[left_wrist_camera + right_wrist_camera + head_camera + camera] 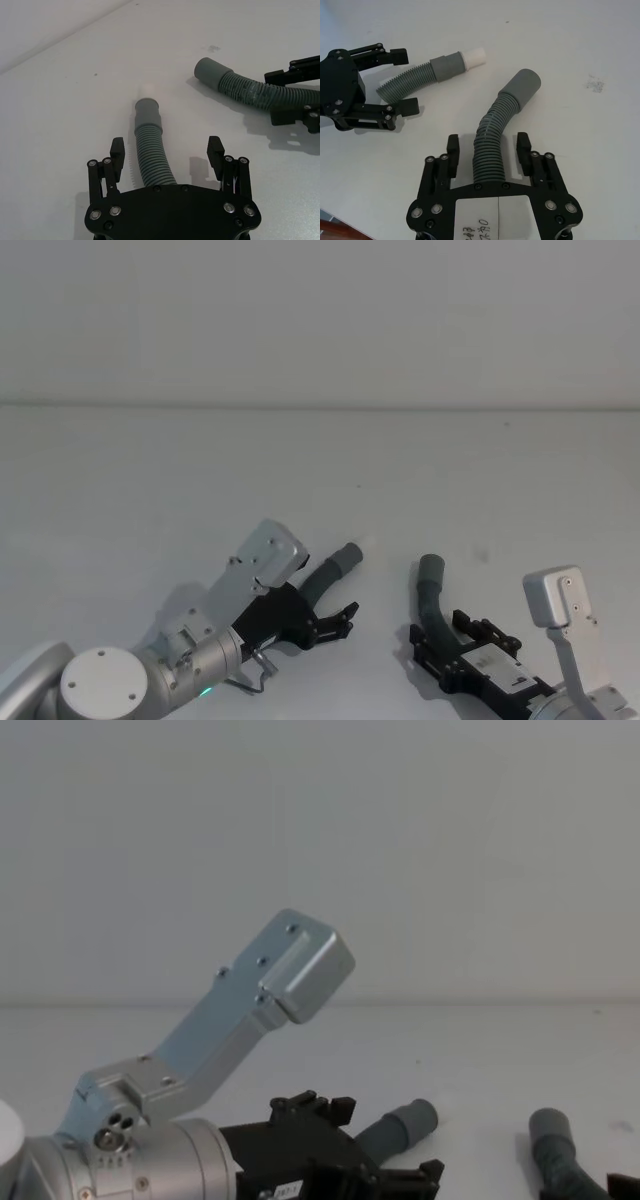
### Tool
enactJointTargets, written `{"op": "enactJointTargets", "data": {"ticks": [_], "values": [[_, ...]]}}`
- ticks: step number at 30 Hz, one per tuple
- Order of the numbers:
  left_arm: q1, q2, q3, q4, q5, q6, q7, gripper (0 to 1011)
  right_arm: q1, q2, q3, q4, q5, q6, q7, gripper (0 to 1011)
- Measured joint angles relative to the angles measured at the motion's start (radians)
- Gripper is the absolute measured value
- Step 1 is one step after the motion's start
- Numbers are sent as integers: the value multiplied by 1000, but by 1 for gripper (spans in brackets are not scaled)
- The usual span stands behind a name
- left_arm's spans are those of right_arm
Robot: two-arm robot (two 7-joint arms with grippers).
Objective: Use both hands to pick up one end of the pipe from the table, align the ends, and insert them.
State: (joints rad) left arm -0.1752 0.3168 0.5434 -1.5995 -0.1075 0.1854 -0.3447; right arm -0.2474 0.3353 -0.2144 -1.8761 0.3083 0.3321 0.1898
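The other hose's white tip will need to go into this hose's end, so my right gripper should grab this hose by its corrugated section (pixel 488 150) and leave its plain grey cuff (pixel 520 89) free.
Two dark grey corrugated hoses lie on the white table (pixel 200 490) with their cuffed ends pointing away from me. The left hose's cuffed end (pixel 148 112) is a smooth grey cuff with a narrower white tip (pixel 474 56). The right hose's cuffed end (pixel 525 87) is a plain grey cuff. My left gripper (pixel 166 150) is open, its fingers on either side of the hose just behind the tipped cuff, with gaps on both sides. Around the hose behind the plain cuff, my right gripper (pixel 488 146) also stands open. From above, the left gripper (pixel 322 590) and right gripper (pixel 440 625) sit side by side.
The table runs back to a pale wall, and a small dark smudge (pixel 594 84) marks it beyond the plain cuff. A wrist camera housing (pixel 305 963) rises above the left gripper. A short gap of bare table separates the two cuffs.
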Motion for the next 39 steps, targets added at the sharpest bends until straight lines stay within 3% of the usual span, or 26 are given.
{"op": "enactJointTargets", "data": {"ticks": [11, 14, 25, 39], "values": [[-5, 6, 7, -1, 13, -10, -7, 1003, -1, -1, 1, 0, -1, -2, 0, 339], [-6, 7, 9, -1, 15, -12, -8, 1003, -1, -1, 1, 0, -2, -3, 0, 291], [-4, 6, 7, -3, 18, -10, -9, 1003, -1, -1, 1, 0, -2, -3, 0, 291], [19, -22, -19, -17, 18, 47, 35, 1003, -1, -1, 1, 0, -2, -3, 0, 290]]}}
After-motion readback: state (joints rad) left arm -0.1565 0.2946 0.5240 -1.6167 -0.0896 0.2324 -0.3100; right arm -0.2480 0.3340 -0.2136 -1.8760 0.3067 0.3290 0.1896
